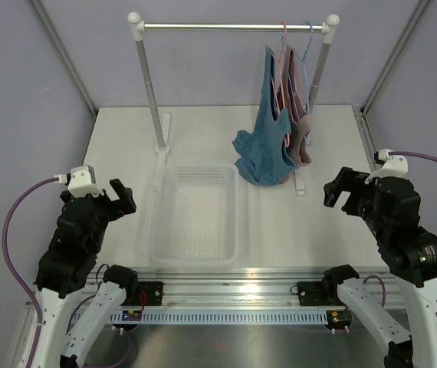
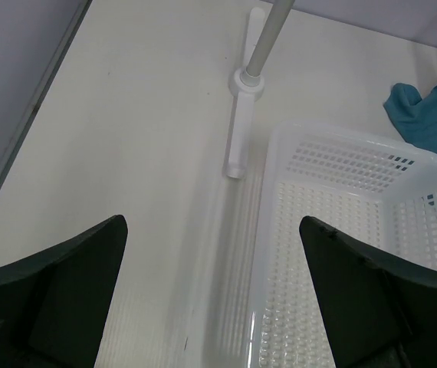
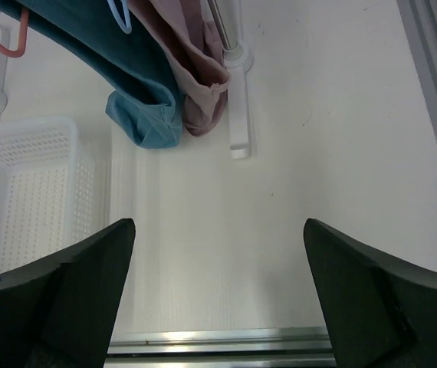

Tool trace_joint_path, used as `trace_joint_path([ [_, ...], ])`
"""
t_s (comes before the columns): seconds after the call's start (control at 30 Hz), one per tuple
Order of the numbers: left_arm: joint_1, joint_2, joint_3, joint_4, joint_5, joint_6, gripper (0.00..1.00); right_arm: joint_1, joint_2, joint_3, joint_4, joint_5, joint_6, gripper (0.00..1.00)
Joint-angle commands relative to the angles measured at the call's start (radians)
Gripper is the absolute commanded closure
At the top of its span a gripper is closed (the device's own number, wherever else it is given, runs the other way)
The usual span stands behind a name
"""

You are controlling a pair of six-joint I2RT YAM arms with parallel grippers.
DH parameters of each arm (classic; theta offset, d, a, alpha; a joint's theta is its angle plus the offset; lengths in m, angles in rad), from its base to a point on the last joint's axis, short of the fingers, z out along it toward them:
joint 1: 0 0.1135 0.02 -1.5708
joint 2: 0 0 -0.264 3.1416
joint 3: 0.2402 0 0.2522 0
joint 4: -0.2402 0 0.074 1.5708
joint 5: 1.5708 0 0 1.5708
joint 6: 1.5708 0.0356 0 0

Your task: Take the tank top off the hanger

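My right gripper grabs the salmon-pink hanger's near arm [image 1: 282,60] next, just off the hook, so the tank top stays free to remove.
The teal-blue tank top [image 1: 264,134] hangs on the salmon-pink hanger [image 1: 284,37] from the rack bar at the back right, its hem bunched on the table. In the right wrist view the tank top [image 3: 138,77] hangs at upper left, with a loop of the hanger [image 3: 8,42] beside it. A corner of the tank top [image 2: 433,115] shows in the left wrist view. My left gripper [image 1: 120,199] is open and empty, left of the basket. My right gripper [image 1: 338,192] is open and empty, to the right of the garments and nearer than them. Both are well apart from the garments.
A dusty-pink tank top [image 1: 300,130] on a light-blue hanger [image 1: 309,38] hangs just right of the teal one. A white perforated basket [image 1: 195,215] sits mid-table. The rack's bar [image 1: 226,27], left post [image 1: 151,92] and feet [image 3: 238,115] stand at the back.
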Motion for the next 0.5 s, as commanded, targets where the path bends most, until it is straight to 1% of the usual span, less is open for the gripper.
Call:
trace_joint_path([
  [0.0,-0.002,-0.014,-0.002,0.049,0.002,-0.005,0.01,0.006,-0.008,0.004,0.067,-0.009,0.009,0.0],
  [0.03,-0.002,-0.014,-0.002,0.05,0.004,-0.005,0.01,0.006,-0.01,0.005,0.07,-0.011,0.009,0.0],
  [0.13,-0.002,-0.015,-0.002,0.052,0.007,-0.005,0.01,0.006,-0.016,0.019,0.114,-0.078,-0.005,0.0],
  [0.17,-0.002,-0.015,-0.002,0.05,0.007,-0.003,0.01,0.006,-0.014,0.023,0.134,-0.141,-0.009,0.01],
  [0.23,-0.002,-0.017,-0.004,0.052,0.007,-0.005,0.01,0.006,0.007,0.059,0.182,-0.189,0.003,0.01],
  [0.27,-0.002,-0.019,-0.004,0.052,0.007,-0.006,0.01,0.006,0.022,0.077,0.193,-0.251,0.004,0.01],
  [0.3,-0.002,-0.02,-0.004,0.054,0.007,-0.006,0.01,0.006,0.065,0.121,0.212,-0.278,0.009,0.01],
  [0.37,-0.002,-0.023,-0.005,0.052,0.007,-0.006,0.01,0.008,0.116,0.174,0.226,-0.34,0.015,0.04],
  [0.4,-0.002,-0.025,-0.005,0.052,0.008,-0.006,0.01,0.006,0.171,0.229,0.24,-0.353,0.015,0.06],
  [0.47,-0.002,-0.023,-0.007,0.057,0.01,-0.005,0.01,0.006,0.231,0.292,0.243,-0.399,0.003,0.16],
])
